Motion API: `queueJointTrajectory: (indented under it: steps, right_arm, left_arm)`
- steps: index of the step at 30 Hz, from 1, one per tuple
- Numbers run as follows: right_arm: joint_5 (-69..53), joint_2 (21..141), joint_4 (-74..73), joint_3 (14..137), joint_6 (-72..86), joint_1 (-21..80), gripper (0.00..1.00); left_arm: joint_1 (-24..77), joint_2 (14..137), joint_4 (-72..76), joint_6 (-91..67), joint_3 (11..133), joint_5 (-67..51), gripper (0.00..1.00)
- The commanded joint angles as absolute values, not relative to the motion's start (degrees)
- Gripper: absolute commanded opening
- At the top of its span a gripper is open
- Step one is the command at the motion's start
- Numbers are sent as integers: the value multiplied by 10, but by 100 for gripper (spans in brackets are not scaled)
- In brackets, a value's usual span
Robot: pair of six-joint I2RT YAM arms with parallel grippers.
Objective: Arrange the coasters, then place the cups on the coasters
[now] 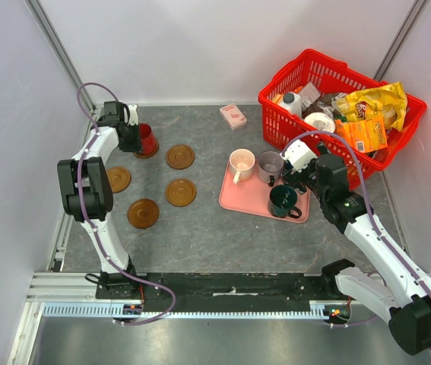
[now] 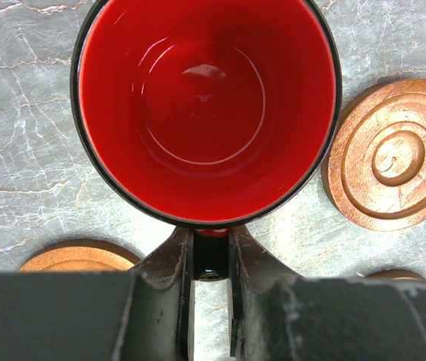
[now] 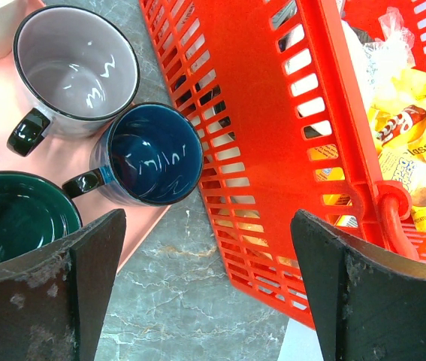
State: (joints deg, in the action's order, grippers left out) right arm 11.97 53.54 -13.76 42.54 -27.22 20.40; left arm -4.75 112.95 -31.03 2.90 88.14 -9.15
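Observation:
The brown rim of a coaster shows under the upright red cup (image 1: 147, 140), so the cup would stay there. My left gripper needs to let go.
The red cup (image 2: 206, 113) stands upright at the far left, and my left gripper (image 2: 211, 256) is shut on its handle. In the top view a brown rim shows under this red cup (image 1: 147, 140). Other coasters (image 1: 180, 157) (image 1: 118, 179) (image 1: 181, 192) (image 1: 143, 213) lie bare around it. The cream cup (image 1: 241, 162), grey cup (image 1: 270, 166) and dark green cup (image 1: 283, 200) sit on the pink tray (image 1: 238, 199). The navy cup (image 3: 152, 154) is on the tray's right edge. My right gripper (image 3: 205, 286) hangs open above the tabletop between tray and basket, holding nothing.
A red basket (image 1: 407, 125) full of packaged goods stands at the back right, close beside my right gripper. A small pink box (image 1: 233, 115) lies at the back centre. Walls close in the left, back and right sides.

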Motion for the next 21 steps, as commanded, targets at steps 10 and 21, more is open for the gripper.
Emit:
queueJointTrajectory:
  steps: [10, 21]
  right_arm:
    - [127, 532, -116, 424, -274, 203, 98]
    - [126, 533, -116, 424, -274, 203, 98]
  left_arm:
    - [-47, 1102, -265, 24, 875, -86, 11]
    - [-47, 1107, -268, 29, 870, -87, 23]
